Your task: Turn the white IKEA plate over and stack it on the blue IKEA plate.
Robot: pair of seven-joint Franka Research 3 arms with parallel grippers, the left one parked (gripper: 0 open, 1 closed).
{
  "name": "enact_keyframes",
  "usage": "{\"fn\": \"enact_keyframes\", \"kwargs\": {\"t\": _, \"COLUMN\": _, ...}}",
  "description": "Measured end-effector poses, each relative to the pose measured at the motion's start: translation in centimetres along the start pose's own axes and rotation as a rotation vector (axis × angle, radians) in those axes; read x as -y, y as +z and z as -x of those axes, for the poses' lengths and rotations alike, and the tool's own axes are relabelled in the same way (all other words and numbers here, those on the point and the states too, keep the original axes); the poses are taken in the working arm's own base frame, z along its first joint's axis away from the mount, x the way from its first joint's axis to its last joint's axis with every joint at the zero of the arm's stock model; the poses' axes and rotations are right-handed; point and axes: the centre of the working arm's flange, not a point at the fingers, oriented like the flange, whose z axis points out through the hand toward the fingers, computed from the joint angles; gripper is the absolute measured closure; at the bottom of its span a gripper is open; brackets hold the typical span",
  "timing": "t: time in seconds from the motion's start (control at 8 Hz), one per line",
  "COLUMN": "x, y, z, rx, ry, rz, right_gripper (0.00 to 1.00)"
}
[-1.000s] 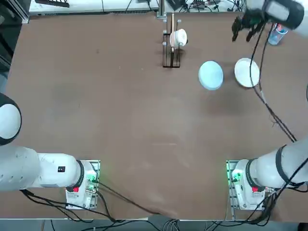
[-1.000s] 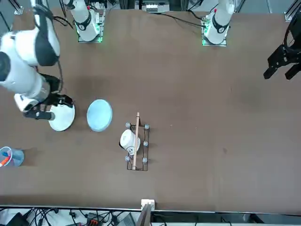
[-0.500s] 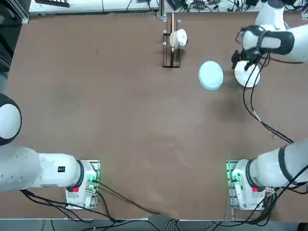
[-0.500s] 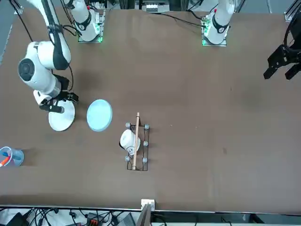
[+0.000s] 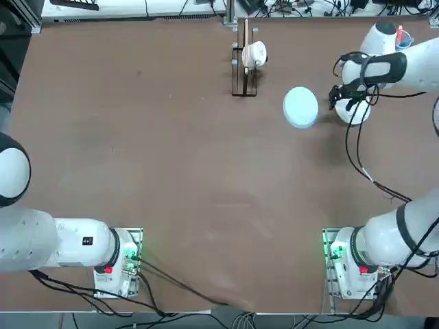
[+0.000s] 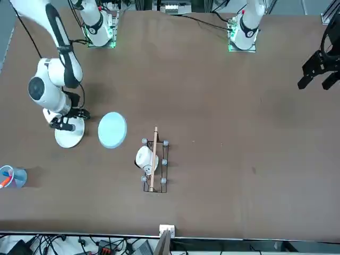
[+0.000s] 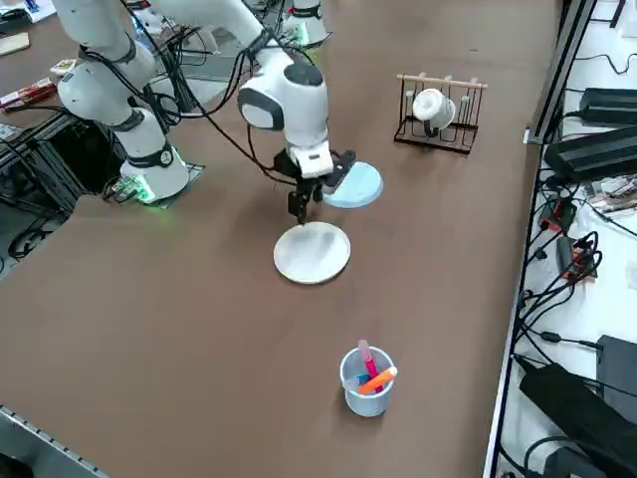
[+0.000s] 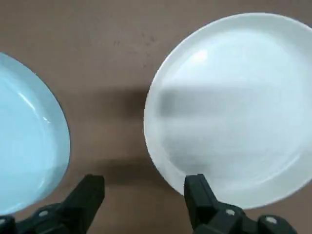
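My right gripper grabs the white plate by its rim [image 8: 168, 181] next, to turn the plate over and stack it on the blue plate.
The white plate [image 5: 358, 113] lies right side up at the far right of the table, with the pale blue plate [image 5: 300, 107] a short gap to its left. My right gripper [image 5: 341, 101] hangs open, low over the white plate's edge on the side facing the blue plate. In the right wrist view one fingertip [image 8: 196, 189] sits at the white plate's [image 8: 234, 107] rim and the other [image 8: 89, 191] over bare table beside the blue plate [image 8: 29, 141]. Nothing is held. From the side, the gripper [image 7: 303, 206] stands between the white plate [image 7: 313, 253] and the blue plate [image 7: 358, 185].
A black metal wire rack with a light wooden rod [image 5: 243, 72], holding a small white cup [image 5: 256, 53], stands left of the plates at the back. A clear blue cup with pens [image 7: 366, 379] stands near the table's right edge. Cables trail from the arm over the table.
My right gripper has shifted a little sideways and lowered to the white plate's edge. It stayed open. Neither plate moved.
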Motion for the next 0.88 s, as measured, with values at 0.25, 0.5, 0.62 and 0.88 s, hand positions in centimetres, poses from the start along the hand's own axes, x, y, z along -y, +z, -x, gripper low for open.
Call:
{"fn": "enact_keyframes", "kwargs": {"t": 0.25, "x": -0.1, "y": 1.3, "z": -0.6, "rx": 0.016, "ry": -0.064, "rz": -0.001, "right_gripper": 0.00}}
{"fn": "enact_keyframes", "kwargs": {"t": 0.5, "x": -0.8, "y": 2.3, "z": -1.2, "rx": 0.027, "ry": -0.095, "rz": -0.003, "right_gripper": 0.07}}
{"fn": "enact_keyframes", "kwargs": {"t": 0.62, "x": -1.0, "y": 2.6, "z": -1.3, "rx": 0.033, "ry": -0.098, "rz": -0.004, "right_gripper": 0.14}}
{"fn": "enact_keyframes", "kwargs": {"t": 0.88, "x": -1.1, "y": 2.8, "z": -1.4, "rx": 0.034, "ry": -0.106, "rz": -0.004, "right_gripper": 0.52}}
